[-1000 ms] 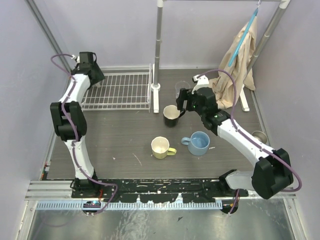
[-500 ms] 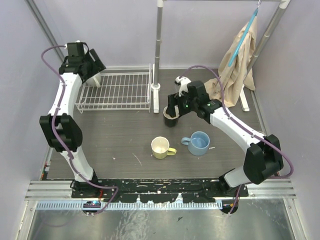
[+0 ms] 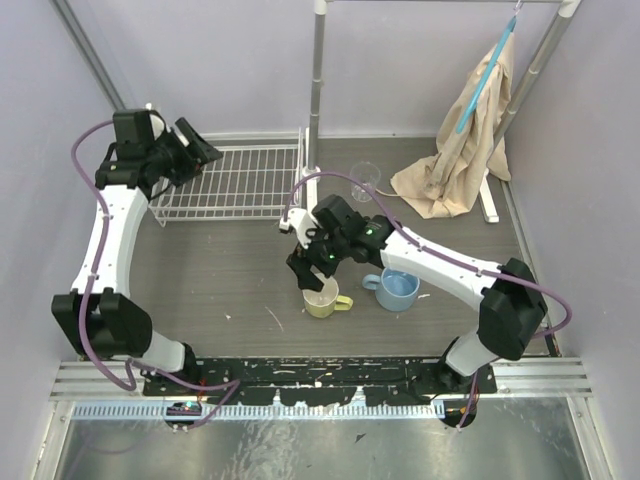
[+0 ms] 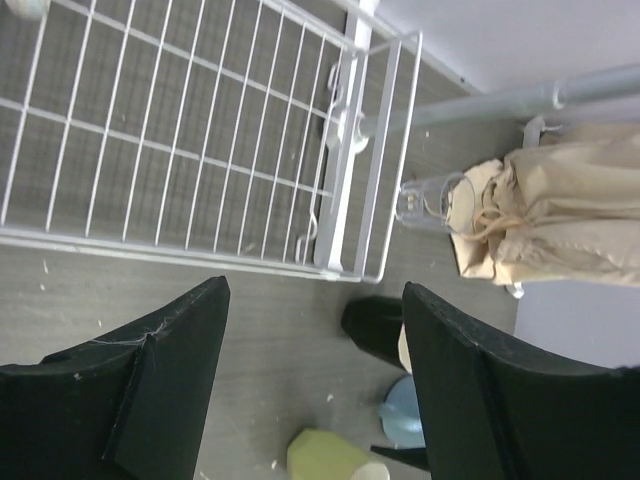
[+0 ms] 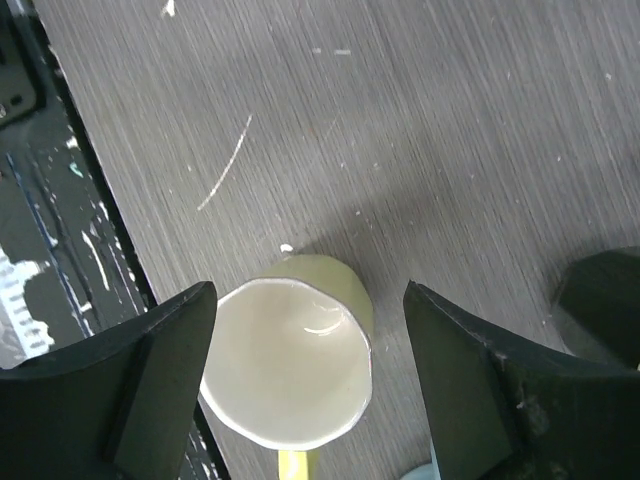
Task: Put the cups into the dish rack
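My right gripper picks up the yellow mug by its rim [image 5: 312,288] next, since its body stays free for the handover to my left gripper.
The yellow mug [image 3: 322,297] stands upright on the table, seen from above in the right wrist view [image 5: 290,375]. My right gripper [image 3: 314,270] is open just above it, fingers either side of the mug [image 5: 310,380]. The light blue mug [image 3: 398,287] stands to its right. The black mug [image 4: 375,325] is behind it, mostly hidden under my right arm in the top view. The clear glass [image 3: 364,178] stands at the back. My left gripper [image 3: 198,150] is open and empty above the left end of the dish rack [image 3: 240,180]. A cream-white mug [image 4: 25,5] just shows in the rack's corner.
An upright white-grey pole [image 3: 316,90] stands at the rack's right end. A beige cloth [image 3: 460,150] hangs and lies at the back right. A black rail [image 3: 300,380] runs along the table's near edge.
My right gripper has moved from the black mug forward and left, to above the yellow mug. My left gripper has lifted and pulled back from the rack's back left corner.
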Tool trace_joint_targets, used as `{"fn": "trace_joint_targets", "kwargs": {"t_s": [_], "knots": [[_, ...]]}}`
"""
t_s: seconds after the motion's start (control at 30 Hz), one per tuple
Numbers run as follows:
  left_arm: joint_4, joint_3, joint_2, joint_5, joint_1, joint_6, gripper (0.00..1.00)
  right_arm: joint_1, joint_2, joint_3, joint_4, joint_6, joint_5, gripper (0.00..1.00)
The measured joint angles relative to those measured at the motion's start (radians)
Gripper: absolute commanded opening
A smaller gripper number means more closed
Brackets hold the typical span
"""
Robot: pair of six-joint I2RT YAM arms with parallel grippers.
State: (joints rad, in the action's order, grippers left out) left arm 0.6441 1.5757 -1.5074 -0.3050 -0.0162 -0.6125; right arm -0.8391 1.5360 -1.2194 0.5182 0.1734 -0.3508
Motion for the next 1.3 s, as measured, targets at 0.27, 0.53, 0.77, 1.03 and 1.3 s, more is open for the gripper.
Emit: {"fn": "trace_joint_targets", "kwargs": {"t_s": [0.27,0.53,0.77,1.03,1.3], "knots": [[0.013,-0.148,0.13,-0.064,-0.001,-0.037,0.78,-0.026,-0.018,0.0,0.071,0.047,0.122,0.8],[0.013,-0.176,0.172,-0.089,-0.002,-0.044,0.77,-0.026,-0.001,-0.006,0.097,0.066,0.17,0.79],[0.013,-0.176,0.173,-0.106,-0.01,-0.044,0.77,-0.026,0.059,-0.012,0.096,0.068,0.171,0.76],[0.013,-0.176,0.173,-0.126,-0.021,-0.044,0.77,-0.026,0.091,-0.012,0.079,0.067,0.169,0.63],[0.013,-0.176,0.173,-0.154,-0.022,-0.044,0.77,-0.037,0.121,-0.012,0.078,0.064,0.163,0.39]]}}
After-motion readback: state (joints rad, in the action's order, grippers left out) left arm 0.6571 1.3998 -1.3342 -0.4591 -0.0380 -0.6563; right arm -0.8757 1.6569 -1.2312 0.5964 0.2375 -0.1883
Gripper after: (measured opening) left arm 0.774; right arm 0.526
